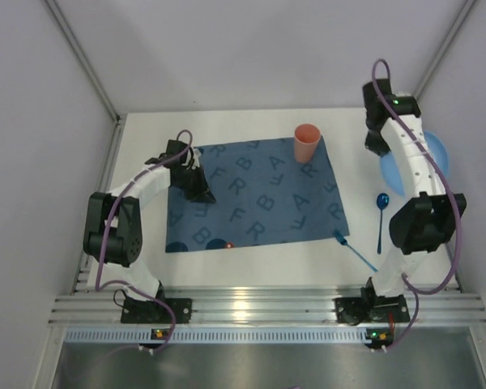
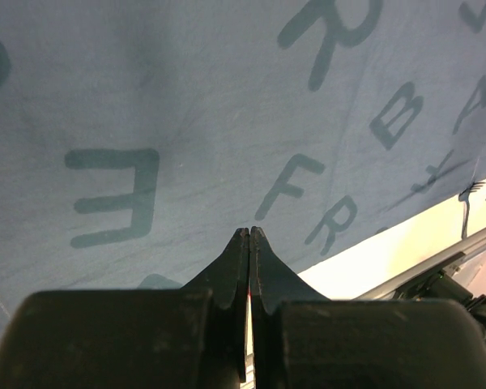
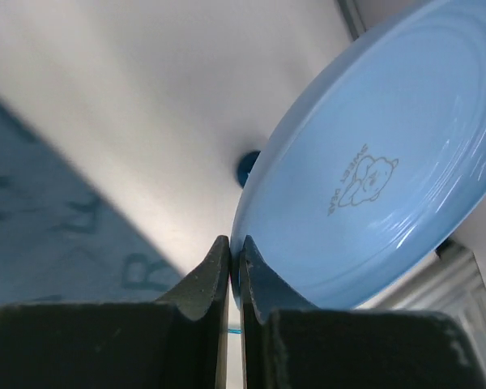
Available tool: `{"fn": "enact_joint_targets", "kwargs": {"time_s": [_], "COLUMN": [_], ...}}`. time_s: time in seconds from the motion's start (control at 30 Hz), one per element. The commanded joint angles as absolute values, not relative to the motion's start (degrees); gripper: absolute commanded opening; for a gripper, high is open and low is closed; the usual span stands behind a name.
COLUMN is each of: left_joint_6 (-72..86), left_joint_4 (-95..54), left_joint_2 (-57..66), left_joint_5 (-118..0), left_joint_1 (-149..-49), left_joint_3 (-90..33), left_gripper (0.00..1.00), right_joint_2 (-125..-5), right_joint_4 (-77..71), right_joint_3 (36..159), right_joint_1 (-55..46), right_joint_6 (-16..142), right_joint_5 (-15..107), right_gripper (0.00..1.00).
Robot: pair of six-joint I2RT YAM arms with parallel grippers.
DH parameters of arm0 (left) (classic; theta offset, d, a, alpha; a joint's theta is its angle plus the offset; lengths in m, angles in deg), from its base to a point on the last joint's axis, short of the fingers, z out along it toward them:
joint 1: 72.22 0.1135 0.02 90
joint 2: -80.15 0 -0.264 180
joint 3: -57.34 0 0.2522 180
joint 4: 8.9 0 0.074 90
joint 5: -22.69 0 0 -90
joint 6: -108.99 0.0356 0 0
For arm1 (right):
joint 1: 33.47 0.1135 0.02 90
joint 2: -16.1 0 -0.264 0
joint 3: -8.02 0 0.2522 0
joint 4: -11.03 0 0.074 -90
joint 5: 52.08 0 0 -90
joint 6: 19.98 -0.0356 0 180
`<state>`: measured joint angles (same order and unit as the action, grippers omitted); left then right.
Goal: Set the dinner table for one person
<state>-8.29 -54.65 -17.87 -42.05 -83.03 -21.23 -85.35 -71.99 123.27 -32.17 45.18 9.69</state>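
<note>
The placemat (image 1: 259, 203) would stay lying if I lifted my left gripper now. My left gripper is closed with only cloth beneath its fingers, so it would come away empty.
The white dinner table (image 1: 251, 259) carries a dark blue letter-printed placemat (image 1: 259, 203). My left gripper (image 1: 204, 197) is shut with nothing between its fingers, tips low over the mat's left part; the left wrist view shows it (image 2: 249, 231) over the cloth (image 2: 186, 121). My right gripper (image 1: 378, 146) is shut on the rim of a light blue plate (image 1: 433, 162) at the table's right edge. In the right wrist view the plate (image 3: 373, 186) is tilted, its rim between my fingers (image 3: 236, 243).
An orange cup (image 1: 306, 143) stands upright on the mat's far right corner. A blue spoon (image 1: 381, 212) lies right of the mat, a blue fork (image 1: 352, 247) near its front right corner. White walls enclose the table.
</note>
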Motion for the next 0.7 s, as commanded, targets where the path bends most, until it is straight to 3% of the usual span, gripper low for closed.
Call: {"fn": "enact_joint_targets", "kwargs": {"time_s": [0.0,0.17,0.3,0.67], "left_joint_6": [-7.55,-8.25,-8.25,-7.81], "left_joint_4": [-56.5,-58.26,-59.32,-62.74], "left_joint_2": [-15.66,-9.78,-3.81,7.19], "left_joint_5": [-44.44,-49.45,-56.4,-61.86], "left_joint_1": [-82.59,-81.45,-80.49,-77.85], "left_joint_3": [-25.14,-26.64,-25.33,-19.35], "left_gripper": [0.0,0.0,0.0,0.0], "right_joint_2": [-84.7,-91.29,-91.65,-111.59], "right_joint_4": [-86.1,-87.99,-71.61,-66.9], "right_joint_3": [145.43,160.37,151.98,158.01], "right_joint_1": [-16.37,3.48,14.76,18.73], "right_joint_6": [42.34,41.37,47.78,50.07], "right_joint_5": [-0.74,1.86,10.31,21.83], "right_gripper": [0.0,0.0,0.0,0.0]}}
